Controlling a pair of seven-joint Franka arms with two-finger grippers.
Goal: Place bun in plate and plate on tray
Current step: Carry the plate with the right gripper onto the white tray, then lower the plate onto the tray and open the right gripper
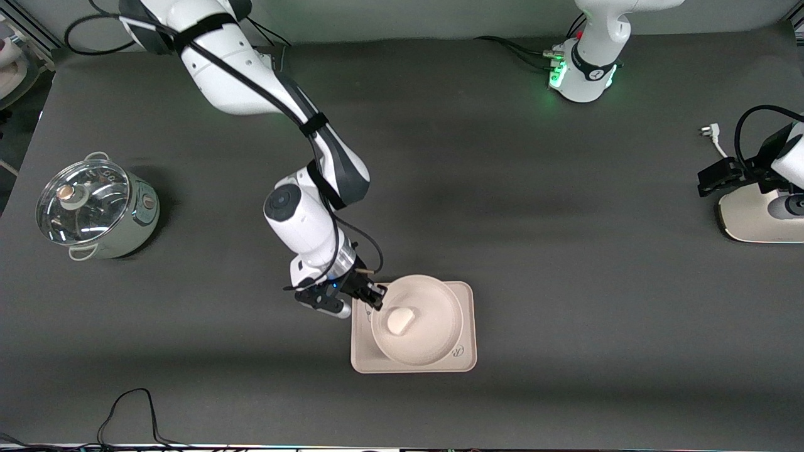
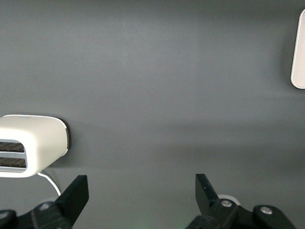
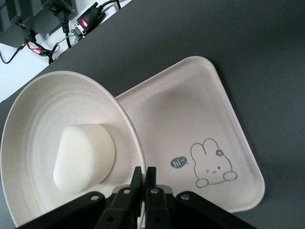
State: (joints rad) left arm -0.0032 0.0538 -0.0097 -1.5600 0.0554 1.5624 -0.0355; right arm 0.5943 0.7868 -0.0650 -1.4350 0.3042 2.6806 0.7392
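Observation:
I should lower the plate [image 1: 419, 275] about 10 cm onto the tray [image 1: 458, 283] with my right gripper before I release it, because the plate is still held above the tray.
The round cream plate [image 1: 453, 312] is over the rectangular tray [image 1: 468, 359], which lies near the front camera at mid-table. The off-white bun [image 1: 400, 321] lies in the plate. My right gripper [image 1: 379, 294] is shut on the plate's rim at the right arm's end. In the right wrist view the fingers [image 3: 138, 177] pinch the rim of the plate [image 3: 47, 88]. That plate holds the bun [image 3: 83, 157] and overlaps the tray [image 3: 190, 105] with its rabbit drawing. I cannot tell whether the plate rests on the tray. My left gripper [image 1: 711, 182] [image 2: 141, 183] waits open and empty at the left arm's end.
A white toaster [image 1: 754, 216] [image 2: 33, 143] sits beside the left gripper, with a plug and cord [image 1: 708, 130] near it. A lidded pale green electric pot [image 1: 94, 210] stands on the right arm's side of the table. A black cable [image 1: 132, 408] loops at the table's front edge.

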